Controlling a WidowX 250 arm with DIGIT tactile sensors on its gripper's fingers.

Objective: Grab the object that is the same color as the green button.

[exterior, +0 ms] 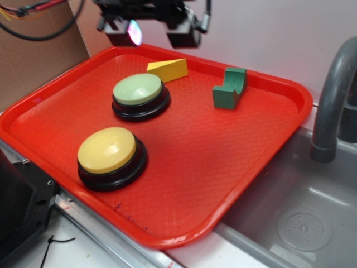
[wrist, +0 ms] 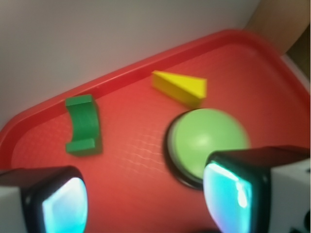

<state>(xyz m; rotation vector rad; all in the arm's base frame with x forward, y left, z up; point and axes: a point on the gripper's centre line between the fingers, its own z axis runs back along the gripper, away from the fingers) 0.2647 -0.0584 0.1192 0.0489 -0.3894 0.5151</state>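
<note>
I should grab the green block by its flat, facing sides next, because the block's side has a curved notch.
The object, a small dark green block (exterior: 229,88) with a curved notch, lies near the far right rim of the red tray (exterior: 251,151). In the wrist view the same block (wrist: 83,124) sits at the left, well ahead of my fingers. The green button (exterior: 138,96), a pale green dome on a black base, stands left of the block; in the wrist view the button (wrist: 206,141) is partly behind my right finger. My gripper (exterior: 154,34) hangs open above the tray's far edge, holding nothing. Bare red tray shows between the fingertips (wrist: 141,201).
A yellow-domed button (exterior: 109,155) stands at the tray's near left. A yellow wedge block (exterior: 169,69) lies by the far rim, behind the green button. A grey sink (exterior: 301,218) with a curved pipe (exterior: 332,100) borders the tray on the right. Cardboard and cables stand at the back left.
</note>
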